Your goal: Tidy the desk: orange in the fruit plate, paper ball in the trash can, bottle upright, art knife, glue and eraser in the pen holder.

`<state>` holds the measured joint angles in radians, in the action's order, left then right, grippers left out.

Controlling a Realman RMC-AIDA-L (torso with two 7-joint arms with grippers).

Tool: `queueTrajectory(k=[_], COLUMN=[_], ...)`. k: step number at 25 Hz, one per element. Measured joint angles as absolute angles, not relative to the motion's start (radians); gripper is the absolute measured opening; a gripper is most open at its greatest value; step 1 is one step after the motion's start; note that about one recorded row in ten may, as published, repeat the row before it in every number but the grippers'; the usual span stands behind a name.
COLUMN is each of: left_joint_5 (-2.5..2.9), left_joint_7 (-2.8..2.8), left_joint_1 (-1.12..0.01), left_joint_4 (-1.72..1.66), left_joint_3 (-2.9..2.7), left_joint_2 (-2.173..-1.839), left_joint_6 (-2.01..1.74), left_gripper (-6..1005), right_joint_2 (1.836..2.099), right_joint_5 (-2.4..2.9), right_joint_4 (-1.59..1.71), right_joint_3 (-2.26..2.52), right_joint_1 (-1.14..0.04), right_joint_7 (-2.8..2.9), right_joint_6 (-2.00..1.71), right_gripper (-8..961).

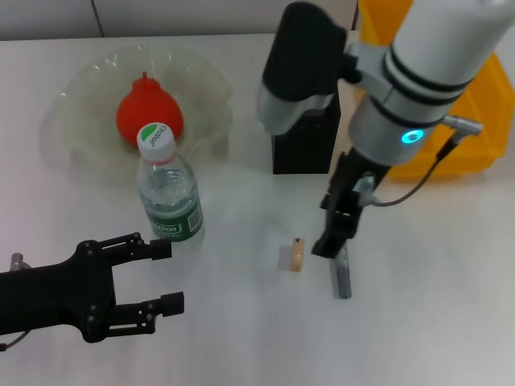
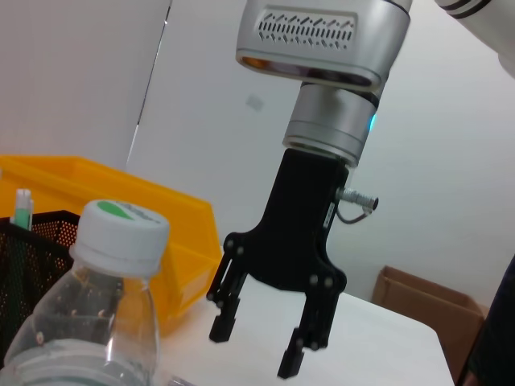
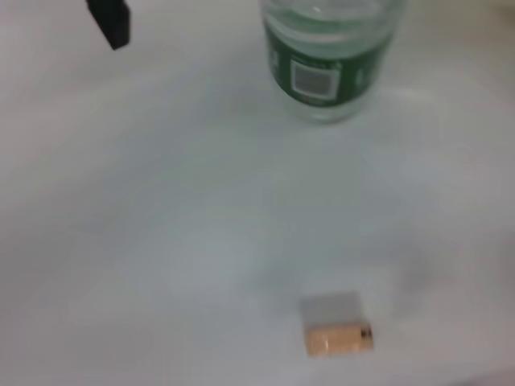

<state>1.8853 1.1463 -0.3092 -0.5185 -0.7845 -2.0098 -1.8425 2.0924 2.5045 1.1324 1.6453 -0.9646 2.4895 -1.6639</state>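
Note:
The beige eraser lies below my right gripper's raised fingertips, so it is too early to close and the gripper moves lower first.
The orange lies in the pale-green fruit plate at the back left. In front of the plate the bottle stands upright, white cap on. My left gripper is open just in front of it, holding nothing. My right gripper hangs open and empty over the table's middle. The beige eraser lies to its left. A grey stick, art knife or glue, lies just in front of it. The black mesh pen holder holds a white-tipped stick. No paper ball shows.
The yellow trash can stands at the back right, behind my right arm. That arm's wrist covers part of the pen holder in the head view. A cardboard box sits beyond the table's edge in the left wrist view.

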Motion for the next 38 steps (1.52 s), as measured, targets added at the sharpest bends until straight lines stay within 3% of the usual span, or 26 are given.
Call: queueTrajectory(k=[26,32,34,38], left_joint_5=[1.885,1.885,1.884,1.881], left_joint_7=[1.15,1.15,1.149,1.148], left_joint_1=[-0.314,-0.31,-0.308,-0.305], left_joint_4=[-0.519,-0.519,-0.518,-0.519], left_joint_3=[-0.784,-0.784,-0.784,-0.784], left_joint_2=[-2.004,-2.003,-2.003,-2.001], left_joint_6=[-1.845,-1.842,-1.841,-1.841], left_gripper=[800,800,800,800], right_joint_2=[2.092,2.092,2.091,2.086], right_joint_5=[2.37,2.372,2.375,2.429], right_joint_4=[0.949,0.956,0.965,1.054], right_joint_3=[1.902,1.903,1.892,1.79], right_joint_1=[-0.992,-0.992,-0.992,-0.973], right_joint_7=[2.501,2.509,2.511,2.517], right_joint_6=[-1.364,-1.371,-1.392,-1.478], right_gripper=[696,562,391,391])
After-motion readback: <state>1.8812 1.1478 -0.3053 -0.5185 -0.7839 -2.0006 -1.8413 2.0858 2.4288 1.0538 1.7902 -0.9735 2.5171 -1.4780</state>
